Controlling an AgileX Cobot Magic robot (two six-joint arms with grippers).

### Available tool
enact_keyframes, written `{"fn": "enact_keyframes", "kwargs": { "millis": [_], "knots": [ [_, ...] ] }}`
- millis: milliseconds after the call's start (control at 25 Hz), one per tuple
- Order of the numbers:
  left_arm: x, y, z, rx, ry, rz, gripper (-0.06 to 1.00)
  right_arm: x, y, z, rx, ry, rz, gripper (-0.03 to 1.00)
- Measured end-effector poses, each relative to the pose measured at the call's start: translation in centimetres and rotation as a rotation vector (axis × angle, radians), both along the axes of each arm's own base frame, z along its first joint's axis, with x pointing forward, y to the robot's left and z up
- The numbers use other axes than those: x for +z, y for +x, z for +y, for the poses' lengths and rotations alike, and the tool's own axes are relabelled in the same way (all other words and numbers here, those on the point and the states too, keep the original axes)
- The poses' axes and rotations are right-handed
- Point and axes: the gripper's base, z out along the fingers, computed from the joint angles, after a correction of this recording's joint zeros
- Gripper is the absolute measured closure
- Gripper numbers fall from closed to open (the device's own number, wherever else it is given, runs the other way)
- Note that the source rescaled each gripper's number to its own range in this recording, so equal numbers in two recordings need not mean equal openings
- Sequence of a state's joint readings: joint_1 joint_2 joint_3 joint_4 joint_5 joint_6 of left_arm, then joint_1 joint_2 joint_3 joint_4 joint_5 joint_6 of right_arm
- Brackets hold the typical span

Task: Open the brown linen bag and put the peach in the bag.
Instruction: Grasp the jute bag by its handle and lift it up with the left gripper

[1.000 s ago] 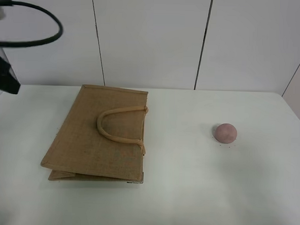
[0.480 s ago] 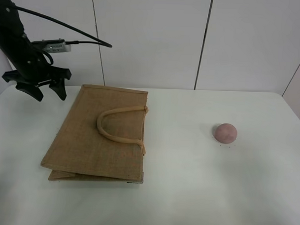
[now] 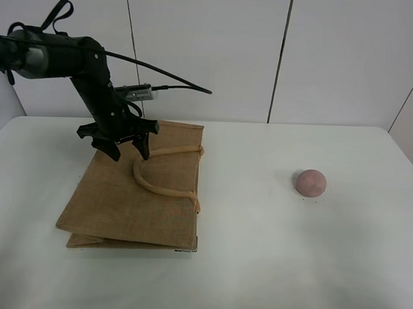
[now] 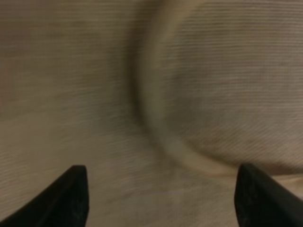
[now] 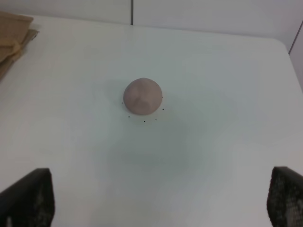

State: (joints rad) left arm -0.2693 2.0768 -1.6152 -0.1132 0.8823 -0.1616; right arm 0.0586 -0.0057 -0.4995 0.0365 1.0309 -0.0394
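Next, my left gripper grabs the bag by the curve of its loop handle to open it for the peach (image 3: 309,182).
The brown linen bag (image 3: 123,199) lies flat on the white table, left of centre, with its beige loop handle (image 3: 159,185) on top. My left gripper (image 3: 125,150) is open and hovers just above the bag's far part, beside the handle's far end. In the left wrist view the gripper (image 4: 165,198) has its fingers spread over the woven cloth (image 4: 61,94) and the blurred handle curve (image 4: 156,132). The peach (image 3: 309,182) sits alone on the right. My right gripper (image 5: 156,203) is open, above and short of the peach (image 5: 143,96); it does not show in the exterior view.
The white table (image 3: 257,258) runs to a panelled wall at the back. A corner of the bag (image 5: 12,33) shows at the edge of the right wrist view. A black cable (image 3: 175,82) trails from the left arm.
My left arm has swung in from the far left edge to above the bag's far part, by the handle. The bag and the peach have not moved.
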Motion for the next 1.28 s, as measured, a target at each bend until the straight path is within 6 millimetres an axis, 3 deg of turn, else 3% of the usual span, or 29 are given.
{"fn": "enact_keyframes", "kwargs": {
  "millis": [560,880,1000,1120,1240,1280],
  "knots": [
    [-4.2,1.9,-0.3,-0.030,0.078,-0.015,-0.01,0.0,0.0,0.0,0.000,0.000,0.000,-0.03],
    [-8.2,2.2,-0.3,-0.030,0.095,0.043,-0.01,0.0,0.0,0.0,0.000,0.000,0.000,-0.03],
    [-8.5,2.3,-0.4,-0.030,0.095,0.045,-0.01,0.0,0.0,0.0,0.000,0.000,0.000,-0.03],
    [-8.6,2.3,-0.3,-0.033,0.101,0.048,0.12,0.0,0.0,0.0,0.000,0.000,0.000,-0.03],
    [-8.6,2.3,-0.4,-0.029,0.095,0.050,0.48,0.0,0.0,0.0,0.000,0.000,0.000,-0.03],
    [-8.6,2.3,-0.5,-0.031,0.096,0.051,0.64,0.0,0.0,0.0,0.000,0.000,0.000,-0.03]
  ]
}}
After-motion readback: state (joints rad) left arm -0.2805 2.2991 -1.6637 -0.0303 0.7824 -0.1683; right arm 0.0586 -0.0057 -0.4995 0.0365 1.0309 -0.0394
